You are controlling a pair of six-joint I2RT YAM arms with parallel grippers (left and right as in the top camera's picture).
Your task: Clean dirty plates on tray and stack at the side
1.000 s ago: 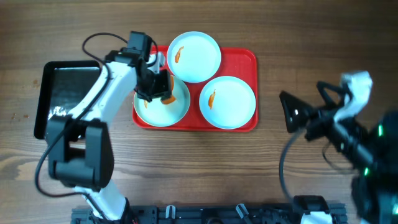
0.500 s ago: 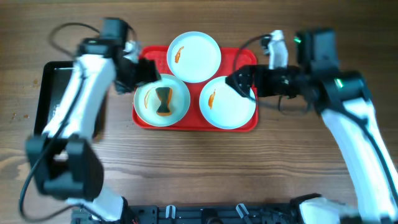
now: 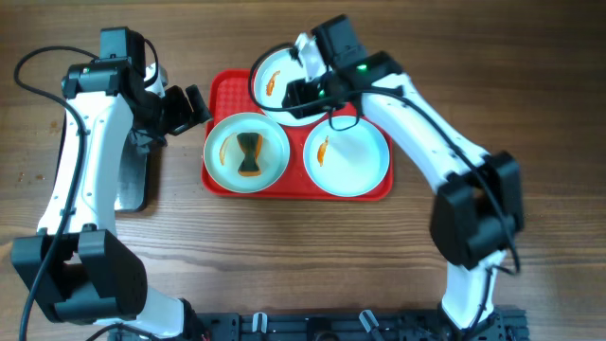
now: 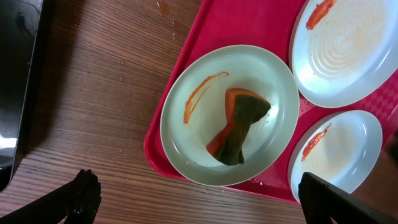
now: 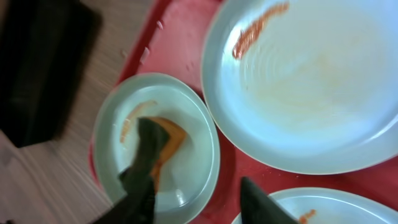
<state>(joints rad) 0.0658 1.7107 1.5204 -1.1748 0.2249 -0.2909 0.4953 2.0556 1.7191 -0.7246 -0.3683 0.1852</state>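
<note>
I need to wipe the dirty plates with the orange side of the sponge, so next my left gripper needs to grab the sponge across its narrow green middle [image 3: 250, 156] [image 4: 239, 128] and leave the orange side free.
Three white-bluish plates lie on the red tray [image 3: 379, 90]. The left plate [image 3: 227, 169] carries an orange smear and a crumpled green and orange sponge [image 3: 248, 154]. My left gripper [image 3: 189, 107] hangs open just left of the tray, holding nothing; in its wrist view the sponge [image 4: 239, 124] lies loose on that plate [image 4: 186, 143]. My right gripper [image 3: 287, 98] hovers over the near rim of the back plate [image 3: 312, 68], jaws part open and empty. The right plate [image 3: 355, 161] bears a small orange smear.
A glossy black tray [image 3: 133, 180] sits left of the red tray, partly under my left arm; in the left wrist view it is the black tray [image 4: 18, 74]. Bare wood table surrounds both trays.
My left gripper let go of the sponge onto the left plate and drew back left off the tray. My right arm swung in from the right to above the back plate, jaws narrowing.
</note>
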